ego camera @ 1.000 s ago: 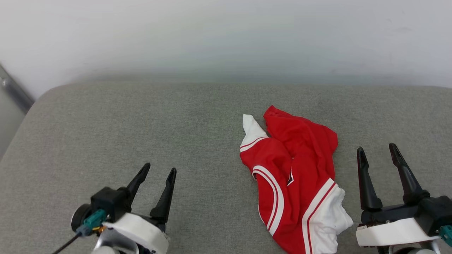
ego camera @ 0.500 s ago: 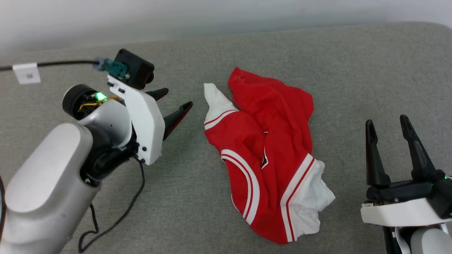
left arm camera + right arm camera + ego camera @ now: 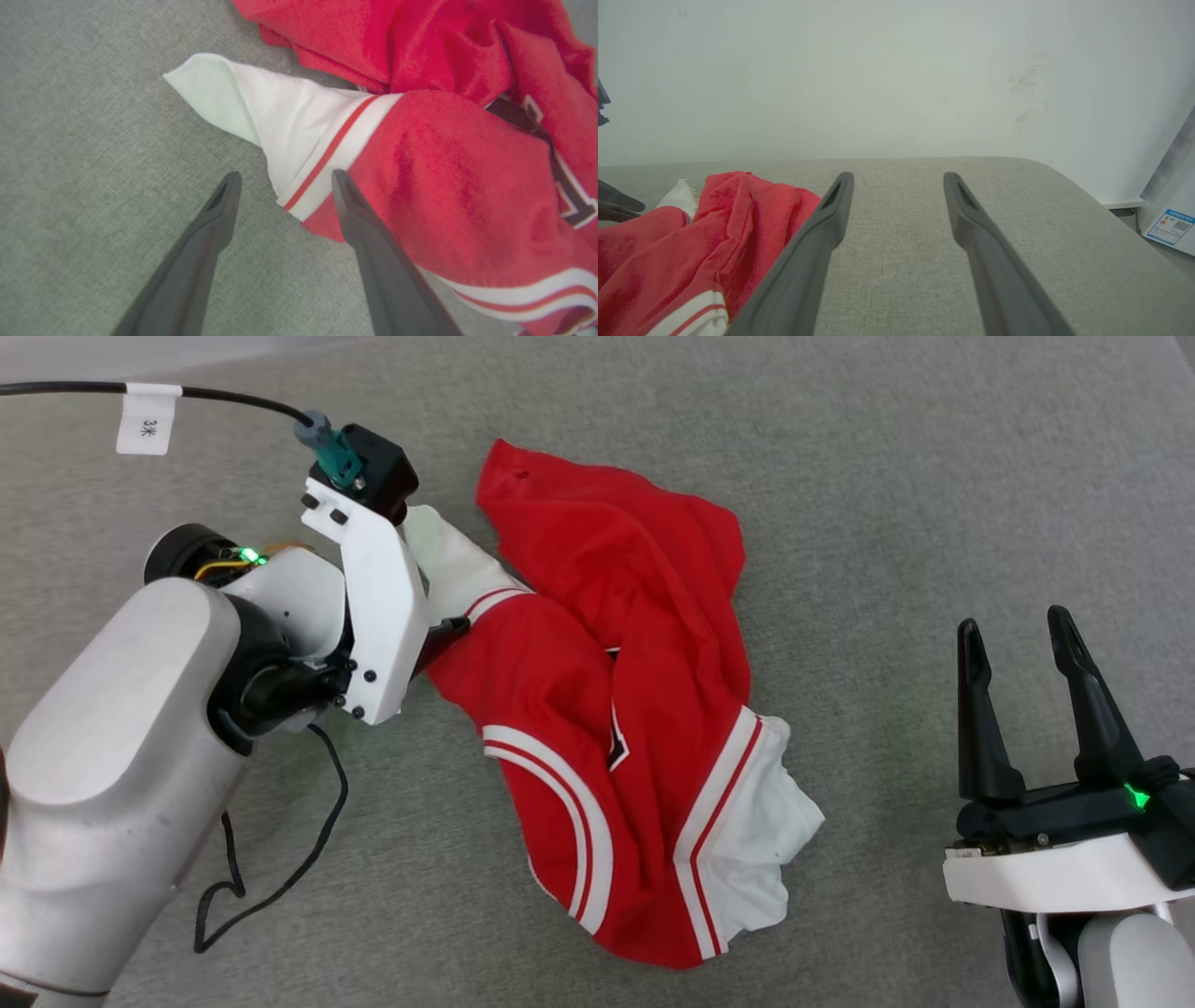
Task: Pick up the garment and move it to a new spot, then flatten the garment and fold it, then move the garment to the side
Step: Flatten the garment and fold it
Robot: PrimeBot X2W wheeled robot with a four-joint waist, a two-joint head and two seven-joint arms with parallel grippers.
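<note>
The robot should next grab the garment with its left gripper by the striped trim edge of its sleeve [image 3: 297,207], which sticks out while the red body of the garment lies loose and bunched up.
The garment [image 3: 616,709] lies crumpled on the grey cushion, a red jersey with white sleeves and striped trim. Part of its black-and-white lettering shows in a fold. My left gripper [image 3: 441,616] is at the garment's upper-left white sleeve [image 3: 261,112]. In the left wrist view the left gripper [image 3: 285,177] is open, its fingers straddling the sleeve's striped trim edge, with one finger over the red cloth [image 3: 444,163]. My right gripper [image 3: 1013,623] stands open to the right of the garment, apart from it. The right gripper [image 3: 899,177] has only bare cushion between its fingers, and the garment [image 3: 738,219] lies to its left.
The grey cushion [image 3: 887,476] runs under everything. A black cable [image 3: 271,887] loops beside the left arm and a tagged cable [image 3: 149,425] runs off the upper left. A white wall [image 3: 878,70] rises behind the cushion. A labelled box [image 3: 1169,226] stands beyond its right end.
The head camera has tilted down. My left arm has swung up and across from the lower left to the garment's white sleeve. Both grippers stay open.
</note>
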